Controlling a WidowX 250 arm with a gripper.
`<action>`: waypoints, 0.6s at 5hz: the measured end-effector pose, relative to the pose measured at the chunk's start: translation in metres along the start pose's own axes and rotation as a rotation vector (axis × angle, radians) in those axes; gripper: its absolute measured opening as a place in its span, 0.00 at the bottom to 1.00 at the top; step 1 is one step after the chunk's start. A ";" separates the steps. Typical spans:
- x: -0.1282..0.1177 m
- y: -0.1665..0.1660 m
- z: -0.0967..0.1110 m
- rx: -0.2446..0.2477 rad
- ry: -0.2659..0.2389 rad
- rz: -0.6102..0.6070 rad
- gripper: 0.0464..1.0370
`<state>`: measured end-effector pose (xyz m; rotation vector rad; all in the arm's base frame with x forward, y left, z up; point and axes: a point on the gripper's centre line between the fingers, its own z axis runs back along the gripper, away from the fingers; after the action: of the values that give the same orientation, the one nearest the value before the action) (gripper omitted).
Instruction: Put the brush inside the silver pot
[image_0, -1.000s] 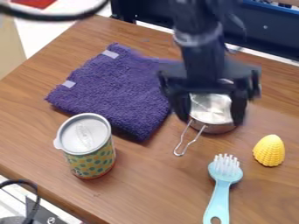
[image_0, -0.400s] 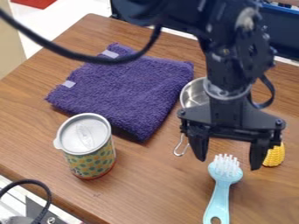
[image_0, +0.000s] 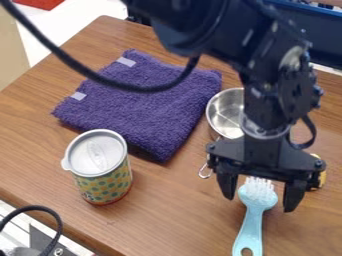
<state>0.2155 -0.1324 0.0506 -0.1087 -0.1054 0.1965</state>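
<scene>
The brush should go inside the silver pot, so I need to grab the bristled head of the brush (image_0: 252, 220) next with my gripper.
My gripper (image_0: 260, 202) hangs over the head of the light blue brush, open, with one finger on each side of the white bristles. The brush (image_0: 252, 220) lies on the table, bristles up, its handle pointing to the front edge of the view. Behind the gripper and to its left stands the silver pot (image_0: 225, 114), partly covered by the arm. Its wire handle points toward the front, partly hidden by the gripper.
A folded purple towel (image_0: 143, 102) lies left of the pot on the wooden table (image_0: 167, 210). A dotted can (image_0: 100, 167) stands at the left front. The yellow object (image_0: 323, 179) is mostly hidden behind the gripper's right side.
From over the pot, my gripper has come forward and to the right, to the brush head. Its fingers stayed open. The brush and pot have not moved.
</scene>
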 end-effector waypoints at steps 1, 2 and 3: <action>0.001 0.001 -0.007 0.015 0.003 0.013 0.96; 0.003 -0.002 -0.009 0.009 -0.021 0.018 0.96; 0.002 -0.001 -0.018 0.015 -0.018 0.029 0.96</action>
<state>0.2192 -0.1344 0.0330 -0.0931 -0.1204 0.2270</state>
